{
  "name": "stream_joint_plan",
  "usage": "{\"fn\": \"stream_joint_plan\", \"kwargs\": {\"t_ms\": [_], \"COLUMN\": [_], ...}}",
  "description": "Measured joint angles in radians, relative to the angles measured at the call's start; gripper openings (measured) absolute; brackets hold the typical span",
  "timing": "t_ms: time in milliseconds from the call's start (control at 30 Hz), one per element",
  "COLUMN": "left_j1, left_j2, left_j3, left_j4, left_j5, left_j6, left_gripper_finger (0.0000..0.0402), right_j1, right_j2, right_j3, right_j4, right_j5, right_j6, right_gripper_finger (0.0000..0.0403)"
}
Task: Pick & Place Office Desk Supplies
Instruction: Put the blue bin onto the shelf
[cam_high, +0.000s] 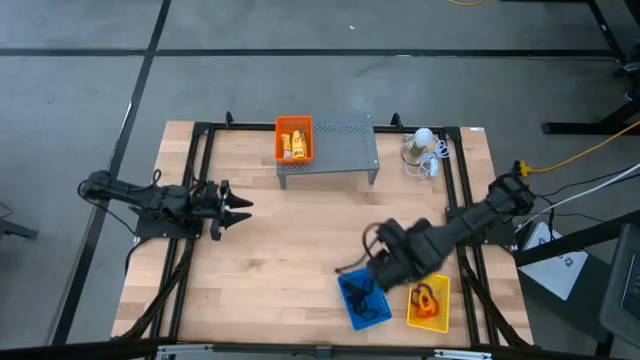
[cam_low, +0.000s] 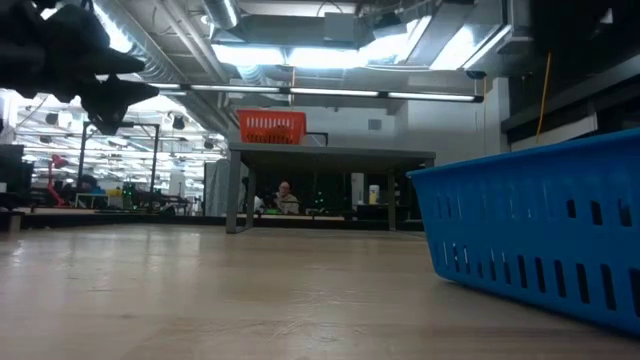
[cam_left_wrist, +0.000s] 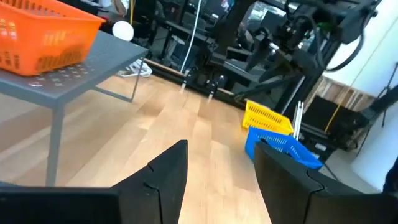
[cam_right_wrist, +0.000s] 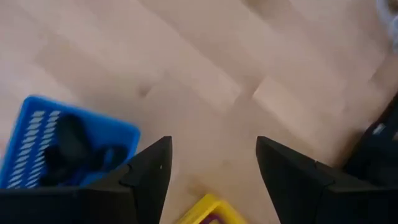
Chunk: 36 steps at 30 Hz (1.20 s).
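Note:
The blue basket next needs to be grabbed by its rim (cam_right_wrist: 132, 138) with my right gripper, so that I can move the black straps onto the grey shelf.
Yellow-orange packets (cam_high: 295, 146) lie in an orange basket (cam_high: 293, 126) standing on the grey perforated shelf (cam_high: 340, 150). Curled black straps (cam_right_wrist: 68, 149) sit in a blue basket (cam_high: 362, 318) near the table's near edge. Beside it, a yellow basket (cam_high: 440, 318) holds orange loops (cam_high: 428, 298). My right gripper (cam_right_wrist: 213, 142) hangs open and empty above the table, just beyond the blue basket's far rim (cam_right_wrist: 81, 112). My left gripper (cam_left_wrist: 221, 149) waits open over the table's left side, pointing right.
A white round bulb (cam_high: 423, 137) with its white cord lies at the far right corner, beside the shelf. Black frame rails (cam_high: 200, 180) run along both sides of the table. Bare wood (cam_high: 290, 240) spreads between the shelf and the two near baskets.

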Motion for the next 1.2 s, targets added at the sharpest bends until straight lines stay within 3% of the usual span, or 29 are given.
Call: {"fn": "stream_joint_plan", "kwargs": {"t_ms": [200,467,567,667,833,933,1200], "left_j1": [-0.131,-0.251,-0.264,-0.264,-0.263,-0.264,-0.263], "left_j2": [0.044,0.113,0.130,0.145,0.157,0.157,0.157], "left_j3": [-0.003,-0.037,-0.037,-0.037,-0.037,-0.037,-0.038], "left_j4": [0.009,0.095,0.094,0.089,0.101,0.101,0.148], "left_j5": [-0.095,-0.003,0.003,0.074,0.071,0.102,0.070], "left_j6": [0.031,0.132,0.144,0.132,0.068,0.107,0.196], "left_gripper_finger": [0.0180,0.0179,0.0176,0.0173,0.0173,0.0173,0.0173], "right_j1": [0.117,0.155,0.150,0.149,0.150,0.150,0.151], "right_j2": [0.022,0.110,0.118,0.118,0.118,0.118,0.119], "right_j3": [-0.003,-0.004,-0.004,-0.004,-0.004,-0.019,-0.092], "right_j4": [0.050,0.143,0.146,0.149,0.151,0.180,0.298], "right_j5": [-0.007,-0.032,-0.031,-0.006,0.025,0.053,-0.013], "right_j6": [0.205,0.240,0.223,0.207,0.206,0.209,0.216], "right_gripper_finger": [0.0233,0.0233,0.0233,0.0233,0.0233,0.0233,0.0233]}}
